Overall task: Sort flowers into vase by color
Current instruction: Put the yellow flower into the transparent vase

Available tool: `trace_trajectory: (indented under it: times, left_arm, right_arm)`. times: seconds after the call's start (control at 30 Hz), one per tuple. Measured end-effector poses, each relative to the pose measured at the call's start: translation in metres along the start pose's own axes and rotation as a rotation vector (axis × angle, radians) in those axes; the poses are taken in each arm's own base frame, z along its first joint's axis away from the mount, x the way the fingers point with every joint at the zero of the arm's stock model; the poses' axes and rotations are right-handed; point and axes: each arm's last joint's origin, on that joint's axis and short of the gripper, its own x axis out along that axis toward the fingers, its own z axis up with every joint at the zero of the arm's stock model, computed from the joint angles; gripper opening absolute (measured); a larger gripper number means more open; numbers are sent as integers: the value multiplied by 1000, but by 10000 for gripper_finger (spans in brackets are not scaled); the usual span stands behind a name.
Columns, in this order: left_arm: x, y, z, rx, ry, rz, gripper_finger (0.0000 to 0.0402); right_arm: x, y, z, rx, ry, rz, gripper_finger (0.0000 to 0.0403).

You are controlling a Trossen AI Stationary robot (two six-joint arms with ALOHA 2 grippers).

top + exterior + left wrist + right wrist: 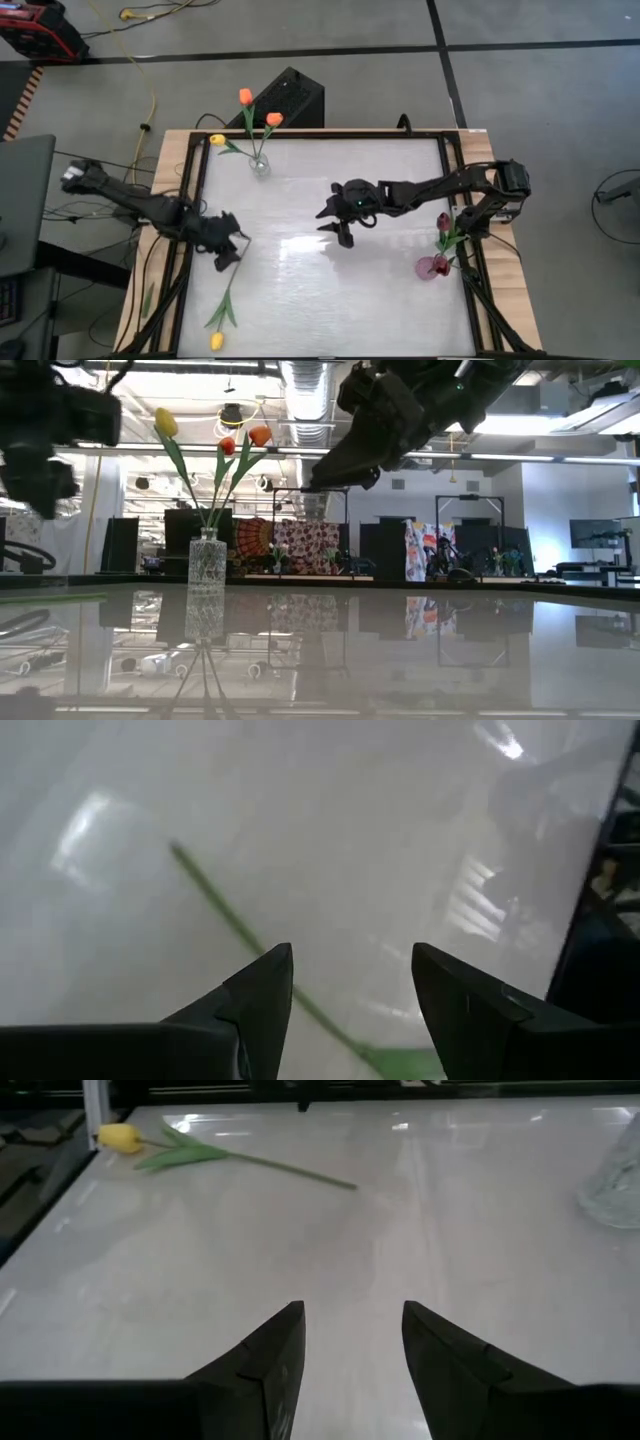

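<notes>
The yellow tulip should be sorted into the clear glass vase (259,166), so the left gripper should next grab the tulip's stem beside the leaves.
A yellow tulip lies flat on the white table near the near-left corner, its head (216,341) toward the near edge and its stem (231,290) running up toward my left gripper (233,250). That gripper is open and hovers over the stem's free end; the stem (225,910) passes below, between the fingers, untouched. My right gripper (336,224) is open over the table's middle, facing the lying tulip (123,1138). A clear glass vase (259,166) at the far edge holds two orange tulips (246,96) and a yellow one (217,140). A pink vase (432,267) on the right holds two maroon tulips (443,221).
Black frame rails (196,180) and a wooden border run around the table. A black box (292,95) stands beyond the far edge, behind the clear vase (207,565). The white surface between the two vases (330,290) is bare.
</notes>
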Motion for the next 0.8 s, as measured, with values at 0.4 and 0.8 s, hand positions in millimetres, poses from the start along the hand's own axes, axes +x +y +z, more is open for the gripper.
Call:
trace_trajectory:
  times: [0.4,0.8]
  left_arm:
    - [57,-24,-39,-148,317,210,194]
    - [101,-37,-60,-185,406,308,194]
  right_arm:
    - [2,15,0,-22,1,37,193]
    - [3,19,-1,-3,3,44,193]
